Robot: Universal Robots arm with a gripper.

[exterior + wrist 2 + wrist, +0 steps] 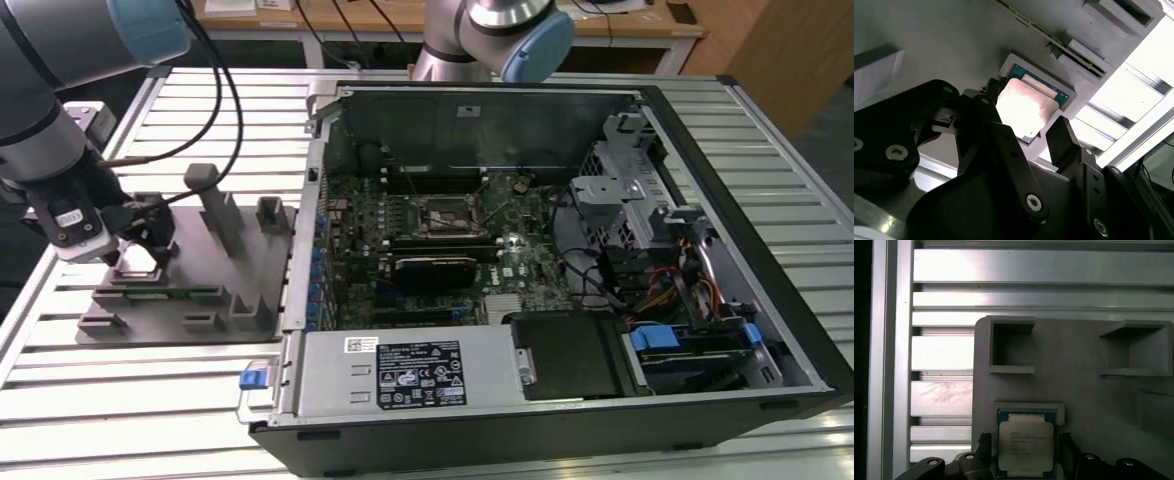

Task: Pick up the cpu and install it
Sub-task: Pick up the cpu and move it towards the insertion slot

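The gripper grabs the cpu by its two open side edges next, since the tray's raised side (1029, 406) hugs the end of the cpu (1025, 446).
The cpu (1025, 446), a silvery square plate with a green rim, lies flat in a shallow square recess of the grey fixture tray (200, 300) at the exterior view's left. My gripper (142, 252) hangs right over it. In both wrist views its black fingers (984, 447) stand one on each side of the cpu (1026, 107), with a small gap showing between pad and chip edge in the first wrist view. The gripper (1026, 114) is open around the chip. The motherboard's socket (445, 215) sits inside the open computer case.
The tray carries tall grey posts (210, 205) and box-shaped pockets (1011, 347) close to the gripper. The open computer case (561, 250) fills the exterior view's middle and right, with drives and cables inside. My arm's base (501, 35) stands behind it on the slatted aluminium table (134, 400).
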